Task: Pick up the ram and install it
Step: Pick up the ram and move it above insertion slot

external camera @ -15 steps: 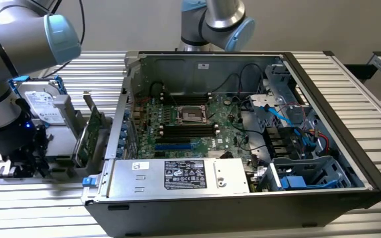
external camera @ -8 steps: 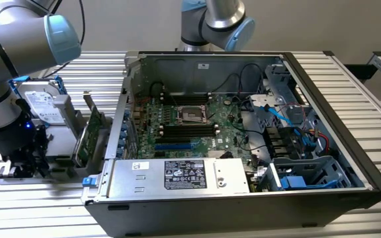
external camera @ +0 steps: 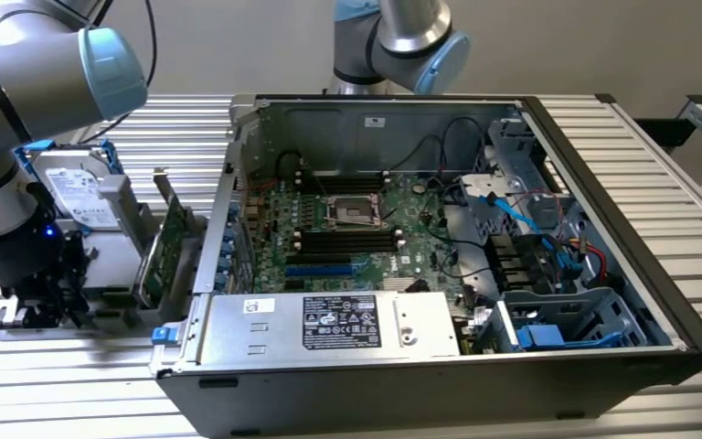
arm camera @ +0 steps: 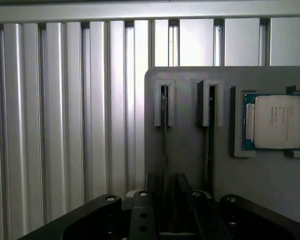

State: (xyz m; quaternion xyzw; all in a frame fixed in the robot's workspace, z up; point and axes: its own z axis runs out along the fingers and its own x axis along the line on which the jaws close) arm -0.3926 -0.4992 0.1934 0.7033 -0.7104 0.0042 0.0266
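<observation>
My gripper picks up the ram by the open middle of its upper edge (arm camera: 164, 186) next, since the holder's grey posts wrap the ram's ends.
Two thin ram sticks stand on edge in the slots of a grey holder block (arm camera: 190, 165). One ram stick (arm camera: 163, 107) runs straight down between my fingers, and the other (arm camera: 209, 107) stands in the neighbouring slot. My gripper (arm camera: 167, 212) hangs just above the block, open, with a black finger (arm camera: 142, 215) on each side of the first stick and nothing clamped. In the exterior view the gripper (external camera: 37, 306) is low over the holder at that view's left, beside the open computer case (external camera: 449, 229). The motherboard's black memory slots (external camera: 346, 240) lie in the case.
A processor chip (arm camera: 276, 122) rests in a recess of the same block. A hard drive (external camera: 77, 192) and a green expansion card (external camera: 162, 247) stand between the gripper and the case wall. The arm's base and shoulder rise behind the case. The table is ribbed aluminium (arm camera: 65, 125).
</observation>
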